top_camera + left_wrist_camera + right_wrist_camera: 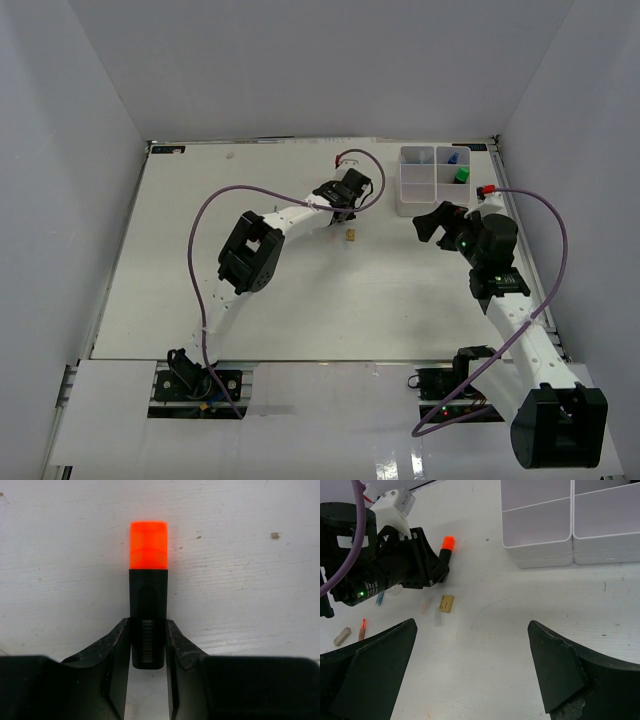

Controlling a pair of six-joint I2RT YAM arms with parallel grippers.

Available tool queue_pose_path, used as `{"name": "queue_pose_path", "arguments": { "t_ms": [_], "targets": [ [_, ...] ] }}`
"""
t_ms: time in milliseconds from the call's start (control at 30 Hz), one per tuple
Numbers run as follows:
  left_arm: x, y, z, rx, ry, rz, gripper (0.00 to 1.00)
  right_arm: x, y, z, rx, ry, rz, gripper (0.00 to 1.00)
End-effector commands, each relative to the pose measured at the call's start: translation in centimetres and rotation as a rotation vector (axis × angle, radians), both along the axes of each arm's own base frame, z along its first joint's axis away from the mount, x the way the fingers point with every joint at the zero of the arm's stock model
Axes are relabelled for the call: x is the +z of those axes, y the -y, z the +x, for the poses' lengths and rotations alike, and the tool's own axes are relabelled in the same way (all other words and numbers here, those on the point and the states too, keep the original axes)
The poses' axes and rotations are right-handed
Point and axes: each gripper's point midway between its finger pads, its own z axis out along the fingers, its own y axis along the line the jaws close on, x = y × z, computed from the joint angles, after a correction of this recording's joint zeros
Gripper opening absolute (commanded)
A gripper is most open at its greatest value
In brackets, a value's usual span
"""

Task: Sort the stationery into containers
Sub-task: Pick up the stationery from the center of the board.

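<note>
The right gripper takes hold of the marker near its orange-red cap (pixel 448 544) next, which leaves the marker's black lower body free to enter the container.
A black marker with an orange-red cap (pixel 148 544) lies on the white table, and its lower body sits between the fingers of my left gripper (pixel 148 645), which press on both its sides. The marker also shows in the right wrist view (pixel 447 544), sticking out of the left gripper (pixel 427 567). In the top view the left gripper (pixel 345 200) is at the table's back middle. My right gripper (pixel 472 625) is wide open and empty above bare table, and in the top view (pixel 432 225) it is just in front of the white containers (pixel 415 205). A green cap (pixel 462 173) and a blue cap (pixel 452 157) stand in their compartments.
A tan block (pixel 446 603) lies near the left gripper, also seen in the top view (pixel 351 236). A pink stick (pixel 424 606), a thin blue pen (pixel 381 598), a grey block (pixel 342 636) and a small red item (pixel 363 626) lie further left. The containers' near compartments (pixel 536 522) look empty.
</note>
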Motion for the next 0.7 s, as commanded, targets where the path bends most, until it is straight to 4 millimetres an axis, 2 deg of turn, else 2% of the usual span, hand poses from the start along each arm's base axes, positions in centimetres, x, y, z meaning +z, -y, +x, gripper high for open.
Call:
{"name": "queue_pose_path", "arguments": {
  "t_ms": [0,33,100,133,167,200,233,300,333,400,433,467,500,533,567,633,667],
  "targets": [
    [1.8,0.6,0.1,-0.071,0.03,0.009,0.24,1.9,-0.6,0.4,0.047,0.073,-0.014,0.98],
    [3.5,0.8,0.4,-0.104,0.066,0.008,0.2,2.0,-0.9,0.5,0.066,0.078,-0.024,0.98],
    [4.6,1.3,0.3,-0.163,0.099,-0.009,0.16,2.8,-1.5,0.5,0.111,0.087,-0.023,0.98],
    [7.5,1.3,0.2,-0.211,0.149,-0.014,0.14,2.8,-1.8,0.7,0.129,0.075,-0.023,0.98],
    [8.8,1.4,0.0,-0.248,0.175,-0.024,0.13,3.0,-2.3,0.6,0.165,0.075,-0.024,0.98],
    [11.3,1.7,-1.0,-0.329,0.231,-0.053,0.13,3.8,-2.6,0.8,0.182,0.078,-0.022,0.98],
    [12.4,1.8,-1.7,-0.37,0.257,-0.069,0.13,3.7,-2.8,1.0,0.197,0.064,-0.018,0.98],
    [15.1,2.1,-2.9,-0.457,0.349,-0.123,0.13,4.9,-3.6,1.1,0.242,0.071,-0.007,0.98],
    [15.9,1.7,-5.1,-0.544,0.377,-0.132,0.12,4.8,-3.9,1.5,0.257,0.053,-0.003,0.98],
    [17.7,1.6,-6.5,-0.628,0.466,-0.153,0.11,5.4,-4.8,1.6,0.307,0.037,0.01,0.98],
    [16.1,1.4,-8.3,-0.696,0.442,-0.154,0.09,5.7,-5.3,2.2,0.328,0.022,0.015,0.98],
    [18.6,1.4,-9.4,-0.751,0.519,-0.168,0.08,6.1,-5.9,2.1,0.36,0.019,0.026,0.98],
    [18.7,1.3,-10.1,-0.784,0.533,-0.171,0.07,6.4,-6.4,2.2,0.38,0.018,0.033,0.98],
    [17.8,1.3,-11.5,-0.837,0.52,-0.179,0.07,6.8,-7.2,2.6,0.409,0.017,0.041,0.98],
    [19.1,1.1,-12.1,-0.858,0.56,-0.18,0.06,7.2,-7.8,2.4,0.441,0.018,0.051,0.98],
    [19.5,1.0,-13.0,-0.894,0.581,-0.188,0.06,7.2,-9.1,2.5,0.485,0.008,0.06,0.98],
    [19.3,1.0,-13.7,-0.923,0.578,-0.195,0.06,7.9,-9.7,2.5,0.513,0.02,0.069,0.98]
  ]
}}
